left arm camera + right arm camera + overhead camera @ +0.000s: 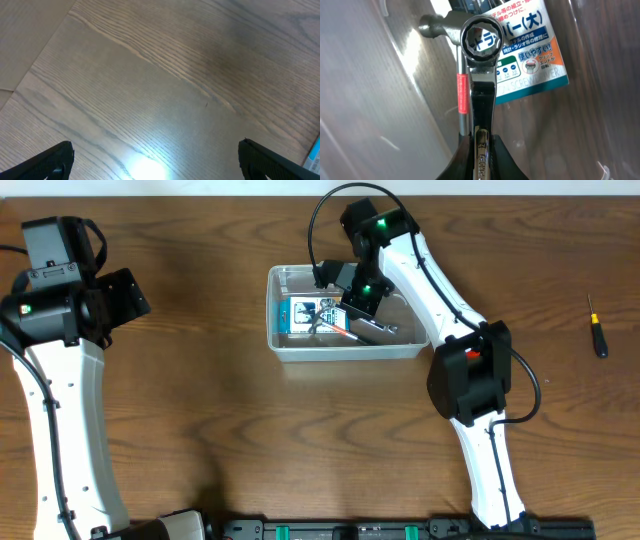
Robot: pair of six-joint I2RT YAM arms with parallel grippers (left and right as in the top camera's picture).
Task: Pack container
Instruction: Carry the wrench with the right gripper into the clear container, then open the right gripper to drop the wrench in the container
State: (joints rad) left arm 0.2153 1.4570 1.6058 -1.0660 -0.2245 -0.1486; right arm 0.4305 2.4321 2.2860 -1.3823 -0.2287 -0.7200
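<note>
I need to release the wrench from my right gripper now. Both ends of the wrench are low inside the container's sides, with only one end over the package, so the wrench would come to rest there.
The clear plastic container (345, 352) stands at the table's middle back. My right gripper (347, 313) reaches down into it. In the right wrist view the right gripper (481, 137) is shut on the shaft of a shiny ring wrench (481, 70), whose ring end points away over a blue-and-white printed package (530, 50). A small grey-headed hammer (437, 27) with a red band lies just left of the wrench. The container's clear wall (365, 90) curves up on the left. My left gripper (135, 295) hovers over bare wood at far left, and its jaws (157, 160) stand wide open and hold nothing.
A small screwdriver (596, 330) with a black handle lies alone on the table at the far right. The right arm (470, 380) stretches from the front edge up to the container.
</note>
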